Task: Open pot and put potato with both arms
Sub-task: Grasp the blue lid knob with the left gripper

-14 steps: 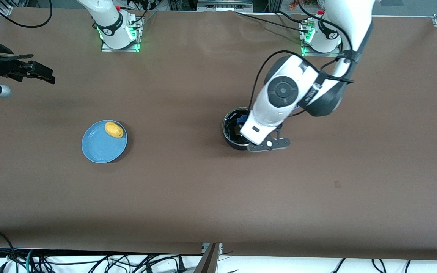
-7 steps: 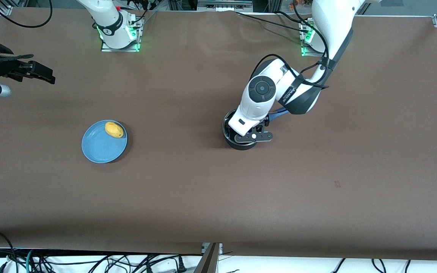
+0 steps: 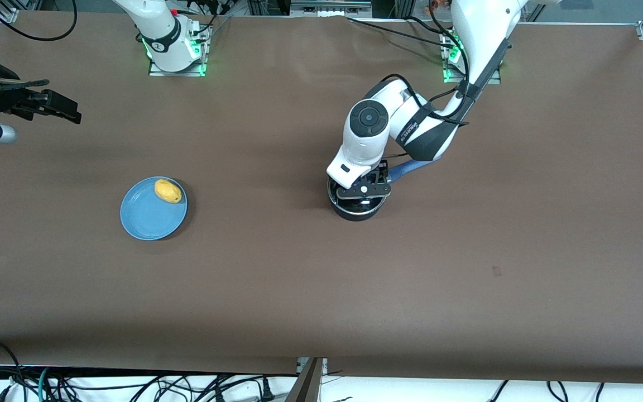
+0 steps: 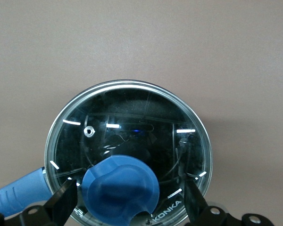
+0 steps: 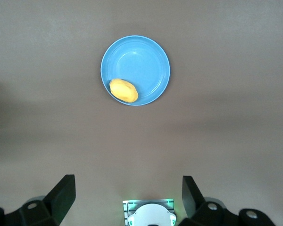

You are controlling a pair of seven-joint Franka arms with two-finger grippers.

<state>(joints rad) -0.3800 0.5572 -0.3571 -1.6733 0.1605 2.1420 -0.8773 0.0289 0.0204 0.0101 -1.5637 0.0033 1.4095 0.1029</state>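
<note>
My left gripper closes on the blue knob (image 4: 120,189) now, since the fingers reach down beside the knob, over the glass lid.
The black pot (image 3: 354,212) stands mid-table with its glass lid (image 4: 132,122) on; the lid has a blue knob (image 4: 120,189). The pot's blue handle (image 3: 406,168) points toward the left arm's end and also shows in the left wrist view (image 4: 19,194). My left gripper (image 3: 367,185) is low over the lid, open, with a finger on each side of the knob (image 4: 129,205), not touching it. The yellow potato (image 3: 168,191) lies on a blue plate (image 3: 148,218). My right gripper (image 3: 59,109) waits open and empty, high above the table's right-arm end (image 5: 127,195). The right wrist view shows the potato (image 5: 123,90) on the plate (image 5: 148,52).
The right arm's base (image 3: 173,47) and the left arm's base (image 3: 469,67) stand at the table's edge farthest from the front camera. The brown table (image 3: 321,290) is bare nearer to the front camera than the pot and the plate.
My left arm has swung in and come down over the pot, so its open fingers now flank the lid's knob. The right arm, potato and plate have not moved.
</note>
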